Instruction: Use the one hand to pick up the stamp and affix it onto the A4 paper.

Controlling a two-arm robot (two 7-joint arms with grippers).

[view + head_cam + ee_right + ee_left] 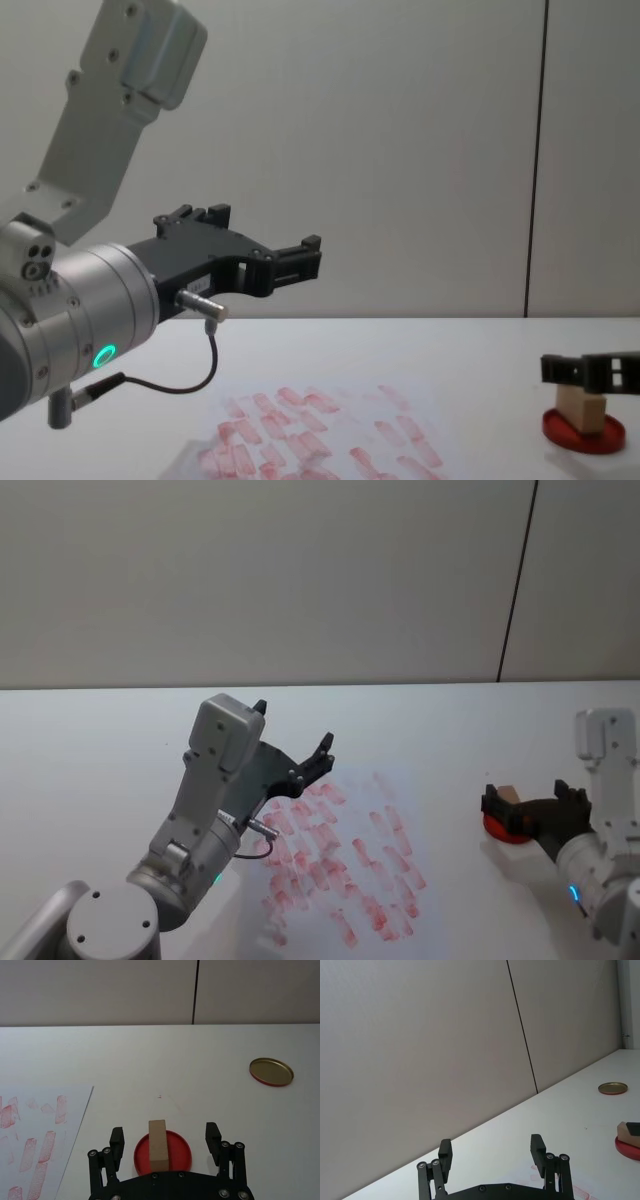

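My right gripper is going to grab the stamp next by its upper long sides, because the stamp's base is on the red ink pad point(584, 440) point(180, 1152).
The stamp point(157, 1144), a small tan wooden block, stands on a flat round red ink pad point(177, 1156) at the right of the table. My right gripper point(165, 1132), the one with the blue ring, is open, with a finger on each side of the stamp and a gap at both. The head view shows the same stamp point(510, 795) between the fingers of the right gripper point(527, 800). The A4 paper point(340, 860), covered in pinkish-red marks, lies mid-table. My left gripper point(294, 725) hangs open above the paper's left part, holding nothing.
A round gold lid point(271, 1071) with a red rim lies on the white table point(150, 1060), beyond the ink pad and off to one side. A grey wall with a dark vertical seam rises behind the table.
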